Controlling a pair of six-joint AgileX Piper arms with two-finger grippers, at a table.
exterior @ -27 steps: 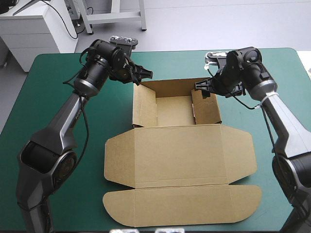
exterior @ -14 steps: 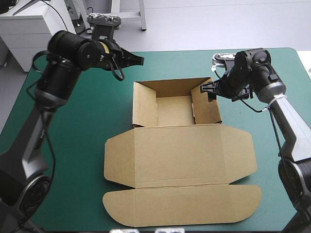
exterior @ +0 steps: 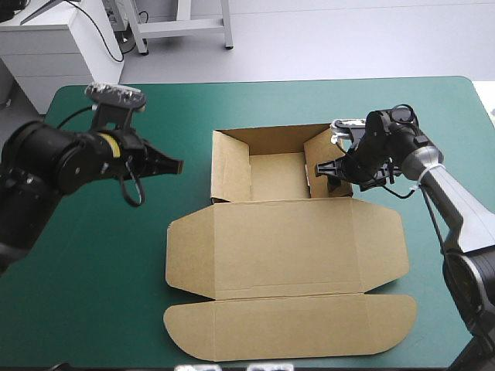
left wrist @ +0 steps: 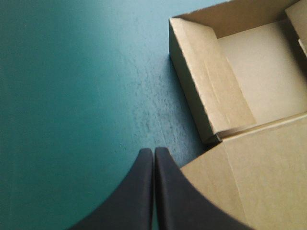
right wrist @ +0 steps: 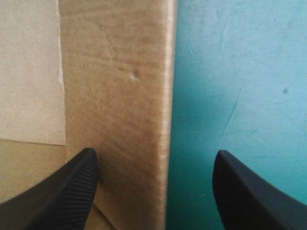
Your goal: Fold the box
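Note:
My right gripper is to pinch the side of the tray (exterior: 278, 175) next by its folded top edge, to move the tray over to the far right corner of the table.
The brown box (exterior: 280, 176) stands as an open tray with raised walls, and its lid (exterior: 286, 251) lies flat toward the front. My right gripper (exterior: 329, 170) is open astride the tray's right wall (right wrist: 120, 96), one black finger (right wrist: 72, 184) over the inside and the other (right wrist: 249, 191) over the teal-green cover outside. My left gripper (exterior: 175, 165) hovers shut left of the tray, touching nothing. In the left wrist view its closed tips (left wrist: 154, 152) point past the tray's near left corner (left wrist: 213, 136).
The rounded front flap (exterior: 290, 328) of the lid reaches close to the table's front edge. The lid's side flaps (exterior: 182, 255) spread wider than the tray on both sides. The table's right edge (exterior: 486, 108) is close behind my right arm.
My left gripper has swung away from the tray's far left corner, leftward and toward the front. My right gripper has slid along the right wall toward the lid.

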